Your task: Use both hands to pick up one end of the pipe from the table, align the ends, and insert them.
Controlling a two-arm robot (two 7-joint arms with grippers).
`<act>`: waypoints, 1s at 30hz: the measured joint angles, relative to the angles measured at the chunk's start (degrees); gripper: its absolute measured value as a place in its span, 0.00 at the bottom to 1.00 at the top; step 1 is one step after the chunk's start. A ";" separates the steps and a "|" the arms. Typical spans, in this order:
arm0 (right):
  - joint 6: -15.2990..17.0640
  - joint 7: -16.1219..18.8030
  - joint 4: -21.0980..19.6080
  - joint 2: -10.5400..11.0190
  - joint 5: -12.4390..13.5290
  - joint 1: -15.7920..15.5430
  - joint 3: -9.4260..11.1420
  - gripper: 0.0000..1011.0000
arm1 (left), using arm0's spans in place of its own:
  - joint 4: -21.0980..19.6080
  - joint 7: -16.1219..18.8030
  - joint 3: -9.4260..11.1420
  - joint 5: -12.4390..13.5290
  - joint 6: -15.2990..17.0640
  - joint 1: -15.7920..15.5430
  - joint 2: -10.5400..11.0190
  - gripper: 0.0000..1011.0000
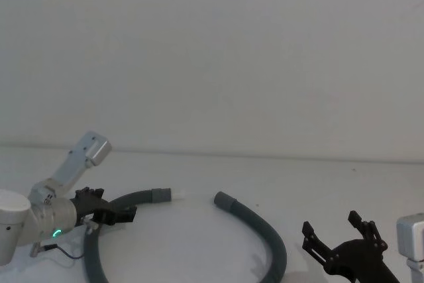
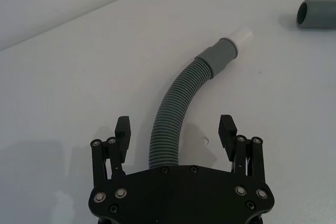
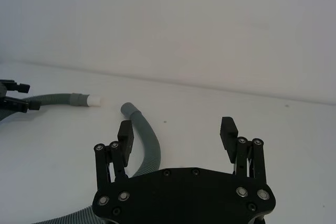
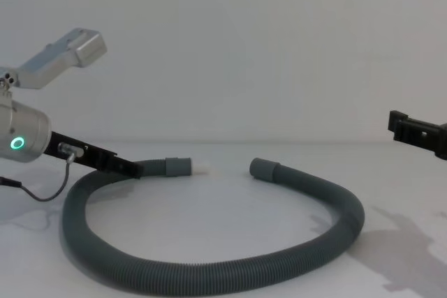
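The left gripper takes the pipe by its corrugated part behind the grey cuff (image 4: 151, 167) next. This leaves the pipe's white spigot tip free to insert.
The pipe (image 4: 209, 270) lies as a dark grey corrugated loop on the white table (image 1: 192, 243). Its two ends face each other across a small gap: a grey cuff with a white spigot tip (image 1: 177, 194) on the left, and a plain hollow cuff (image 1: 224, 199) on the right. My left gripper (image 2: 175, 129) is open and low, its jaws standing either side of the pipe (image 2: 168, 129) a short way behind the spigot cuff (image 2: 220, 56). My right gripper (image 3: 176, 132) is open above the table, back from the plain cuff (image 3: 128, 109), holding nothing.
A thin black cable (image 4: 42, 190) hangs from the left arm in a loop. A pale wall rises behind the table's far edge (image 1: 265, 157).
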 joint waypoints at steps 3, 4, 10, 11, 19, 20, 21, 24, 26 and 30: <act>0.00 0.00 0.00 0.00 0.00 0.00 0.00 1.00 | 0.59 -0.34 0.13 0.18 0.18 -0.48 -0.23 0.99; 0.00 0.00 0.00 0.00 0.00 0.00 0.00 1.00 | 0.92 -0.52 0.19 0.28 0.28 -0.74 -0.37 0.99; 0.00 0.00 0.00 0.00 0.00 0.00 0.00 1.00 | 1.75 -0.84 0.22 0.42 0.53 -1.29 -0.80 0.99; 0.00 0.00 0.00 0.00 0.00 0.00 0.00 1.00 | 2.04 -0.91 0.14 0.44 0.67 -1.43 -1.01 0.99; 0.00 0.00 0.00 0.00 0.00 0.00 0.00 1.00 | 1.89 -0.90 -0.47 0.41 1.67 -1.31 -1.44 0.99; 0.00 0.00 0.00 0.00 0.00 0.00 0.00 1.00 | 1.84 -0.88 -0.51 0.40 1.78 -1.29 -1.45 0.99; 0.00 0.00 0.00 0.00 0.00 0.00 0.00 1.00 | 1.71 -0.85 -0.61 0.40 1.91 -1.23 -1.49 0.99; 0.00 0.00 0.00 0.00 0.00 0.00 0.00 1.00 | 1.27 -0.71 -0.87 0.38 2.46 -1.04 -1.60 0.99; 0.00 0.00 0.00 0.00 0.00 0.00 0.00 1.00 | 0.92 -0.53 -1.07 0.38 2.89 -0.88 -1.69 0.99; 0.00 0.00 0.00 0.00 0.00 0.00 0.00 1.00 | 0.26 -0.18 -1.39 0.38 3.71 -0.66 -1.85 0.99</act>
